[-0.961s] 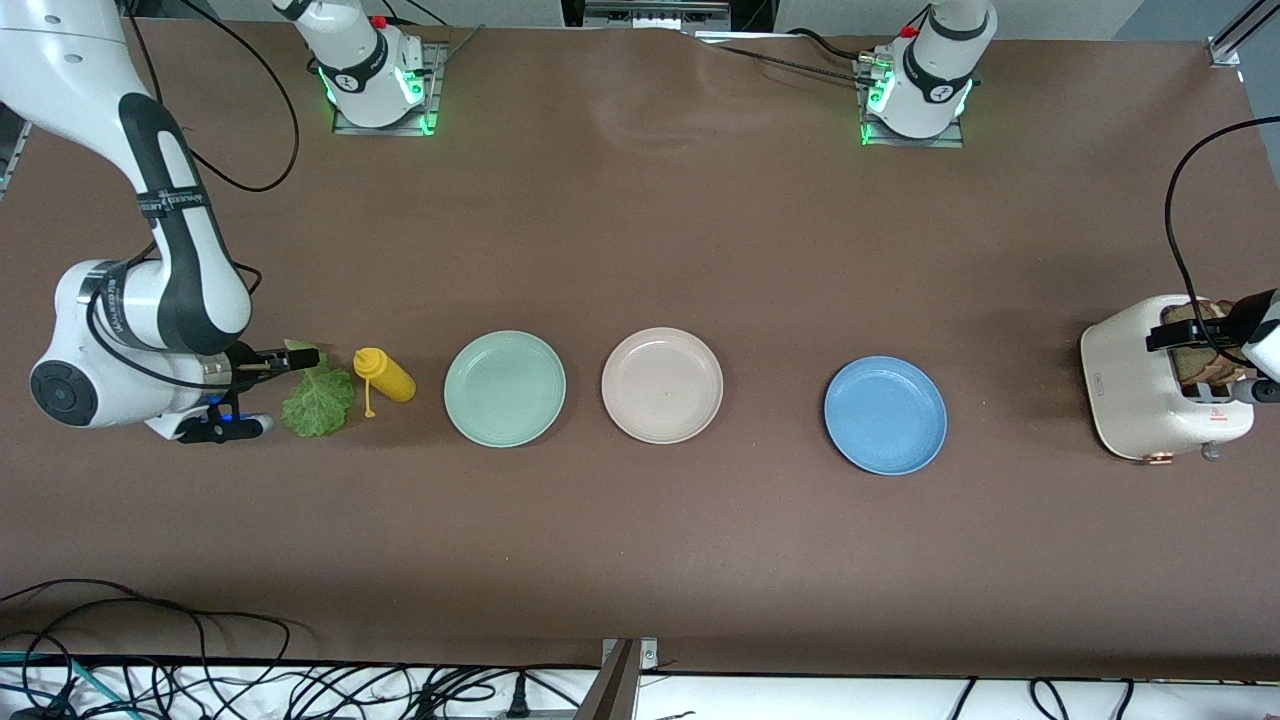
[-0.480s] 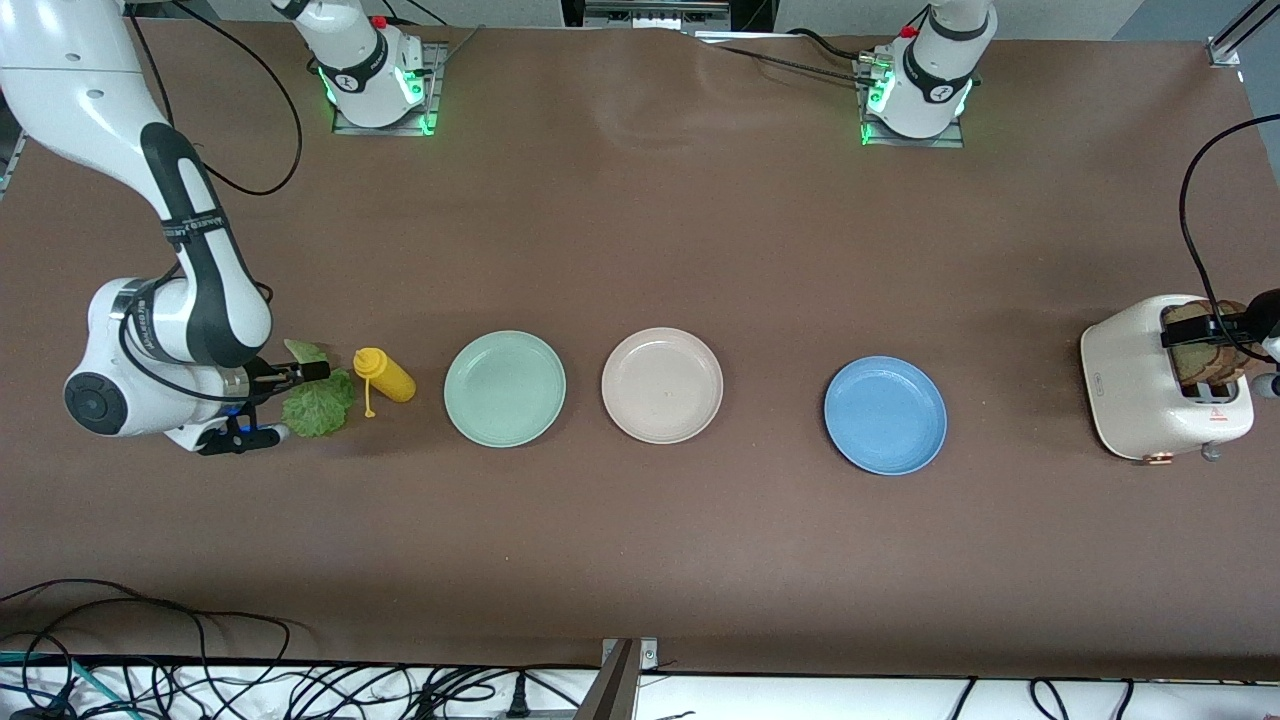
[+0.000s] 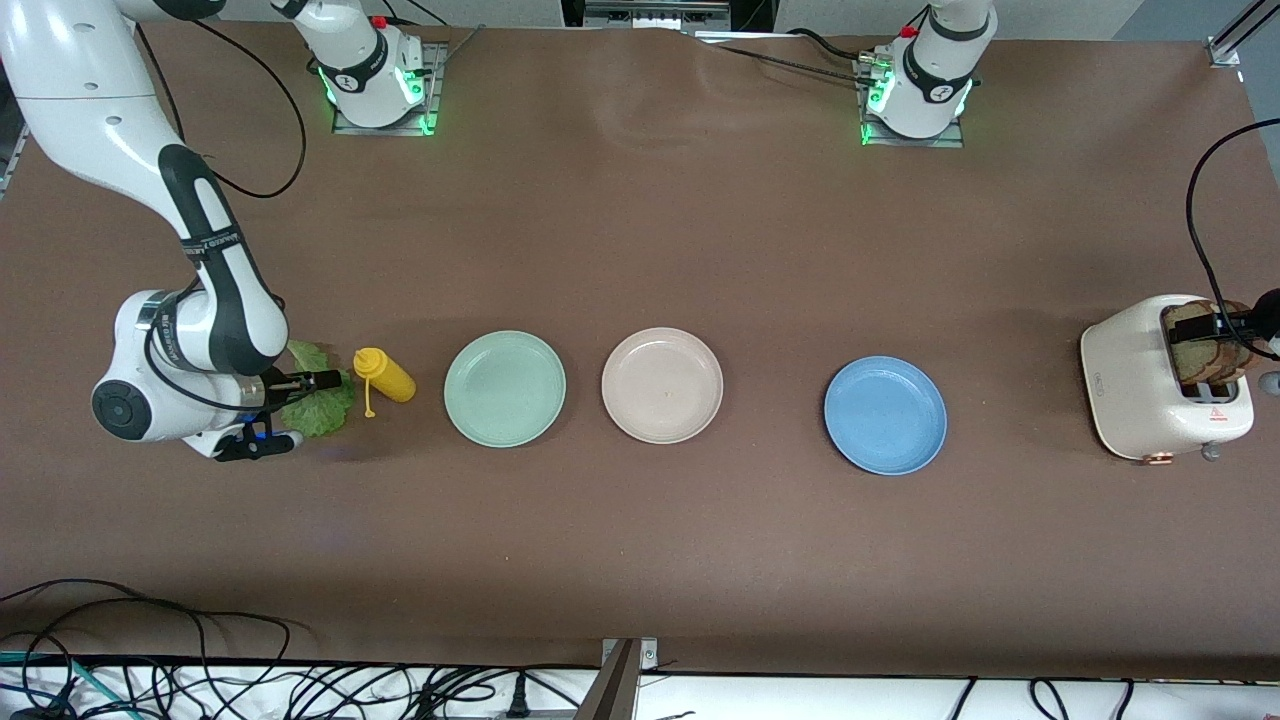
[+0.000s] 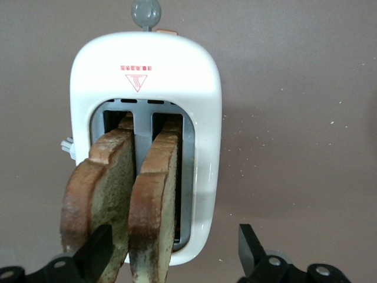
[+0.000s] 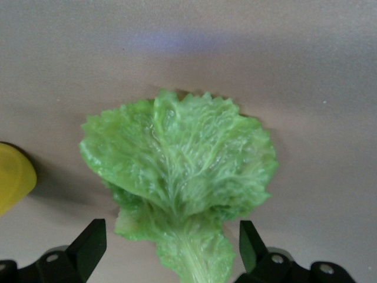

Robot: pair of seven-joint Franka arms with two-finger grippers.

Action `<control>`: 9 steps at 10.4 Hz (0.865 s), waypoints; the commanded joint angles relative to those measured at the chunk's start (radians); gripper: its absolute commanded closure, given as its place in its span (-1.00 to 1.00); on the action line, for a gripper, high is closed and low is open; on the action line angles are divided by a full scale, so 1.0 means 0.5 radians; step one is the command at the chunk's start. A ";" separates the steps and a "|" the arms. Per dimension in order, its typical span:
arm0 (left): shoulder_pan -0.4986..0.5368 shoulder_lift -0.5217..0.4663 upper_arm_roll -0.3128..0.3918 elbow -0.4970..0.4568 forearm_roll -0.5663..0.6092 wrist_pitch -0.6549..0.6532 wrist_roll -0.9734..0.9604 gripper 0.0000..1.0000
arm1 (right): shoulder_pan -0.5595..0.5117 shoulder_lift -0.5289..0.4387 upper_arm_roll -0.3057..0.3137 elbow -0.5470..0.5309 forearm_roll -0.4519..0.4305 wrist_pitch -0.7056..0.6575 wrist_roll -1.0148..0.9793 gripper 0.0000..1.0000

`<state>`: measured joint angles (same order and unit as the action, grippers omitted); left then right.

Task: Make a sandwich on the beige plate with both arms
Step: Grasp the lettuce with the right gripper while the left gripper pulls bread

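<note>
I will close my right gripper on the lettuce leaf's stem [image 5: 194, 256], because it lies between my right gripper's fingers in the right wrist view.
Two brown bread slices [image 3: 1203, 350] stand in the white toaster [image 3: 1140, 385]; they fill the left wrist view [image 4: 150, 200]. My left gripper [image 3: 1228, 325] is open just over them, its fingertips [image 4: 99, 250] straddling only the right slice in the left wrist view, with the left fingertip over the left slice [image 4: 174, 253]. The green lettuce leaf [image 3: 322, 410] lies on the table beside the yellow bottle. My right gripper [image 3: 305, 383] is open low over it, the leaf's stem [image 5: 194, 253] between the fingers [image 5: 89, 243]. The beige plate [image 3: 662, 385] is bare, between the mint-green and blue plates.
A yellow squeeze bottle [image 3: 385, 375] lies between the lettuce and the mint-green plate [image 3: 505, 388]; its edge shows in the right wrist view [image 5: 13, 177]. The blue plate [image 3: 885, 415] sits toward the toaster. Cables hang along the table's near edge.
My right arm has swung in so its gripper now covers more of the lettuce. My left gripper has shifted a little toward the table's end over the toaster.
</note>
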<state>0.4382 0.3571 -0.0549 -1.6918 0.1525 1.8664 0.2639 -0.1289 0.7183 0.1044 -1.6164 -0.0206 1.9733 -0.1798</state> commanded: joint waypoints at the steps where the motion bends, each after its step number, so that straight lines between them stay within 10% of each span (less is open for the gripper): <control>1: 0.013 0.034 -0.028 0.036 0.029 -0.005 0.003 0.04 | -0.012 0.033 0.021 0.021 -0.036 0.038 -0.036 -1.00; 3: 0.004 0.031 -0.028 0.036 0.054 -0.017 0.027 1.00 | -0.015 0.039 0.021 0.021 -0.036 0.060 -0.067 -0.20; 5: 0.020 0.013 -0.022 0.039 0.057 -0.027 0.037 1.00 | -0.015 0.039 0.021 0.024 -0.033 0.054 -0.067 0.78; 9: 0.023 0.010 -0.022 0.125 0.063 -0.109 0.037 1.00 | -0.015 0.018 0.031 0.060 -0.023 0.005 -0.107 1.00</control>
<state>0.4439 0.3645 -0.0584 -1.6677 0.1554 1.8572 0.2648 -0.1289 0.7280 0.1074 -1.6069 -0.0209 1.9938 -0.2120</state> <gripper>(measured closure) 0.863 0.859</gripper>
